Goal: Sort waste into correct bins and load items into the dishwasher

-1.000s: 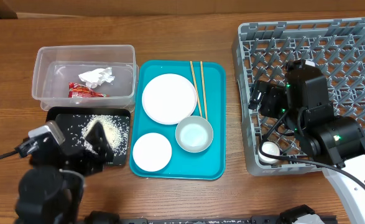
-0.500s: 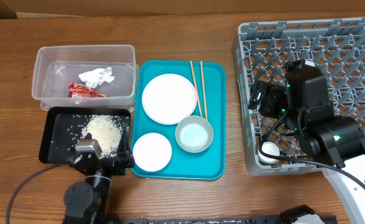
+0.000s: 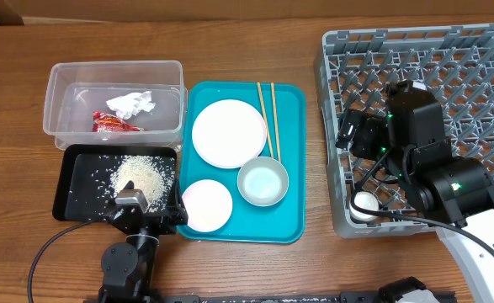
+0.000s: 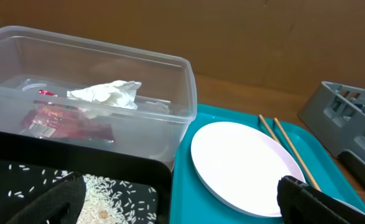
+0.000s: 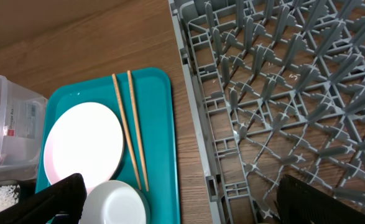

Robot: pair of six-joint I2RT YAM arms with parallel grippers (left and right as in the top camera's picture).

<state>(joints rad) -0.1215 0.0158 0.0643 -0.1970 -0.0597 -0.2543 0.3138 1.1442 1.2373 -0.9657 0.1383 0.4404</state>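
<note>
The bowl is still on the teal tray and has to be loaded, so my right gripper next needs to take hold of the bowl's rim on the side facing the grey dish rack.
The clear tub (image 3: 114,74) holds the white tissue (image 3: 130,103) and red wrapper (image 3: 116,124). The black tray (image 3: 70,181) holds loose rice (image 3: 141,175). On the teal tray (image 3: 293,151) lie a large plate (image 3: 229,133), a small plate (image 3: 206,204), a bowl (image 3: 262,182) and two chopsticks (image 3: 268,118). A white cup (image 3: 365,204) sits in the grey dish rack (image 3: 432,67). My left gripper (image 3: 150,215) is open and empty, straddling the black tray's right edge (image 4: 182,205). My right gripper (image 3: 356,135) is open and empty above the rack's left edge (image 5: 188,202).
The left wrist view shows the tub (image 4: 182,87), tissue (image 4: 107,93), wrapper (image 4: 64,121), rice (image 4: 107,190) and large plate (image 4: 244,165). The right wrist view shows the chopsticks (image 5: 129,130), bowl (image 5: 117,202) and rack grid (image 5: 281,93). Bare wood lies between teal tray and rack.
My left arm has swung right, from the black tray's left end to its front right corner beside the small plate. The right arm has not moved.
</note>
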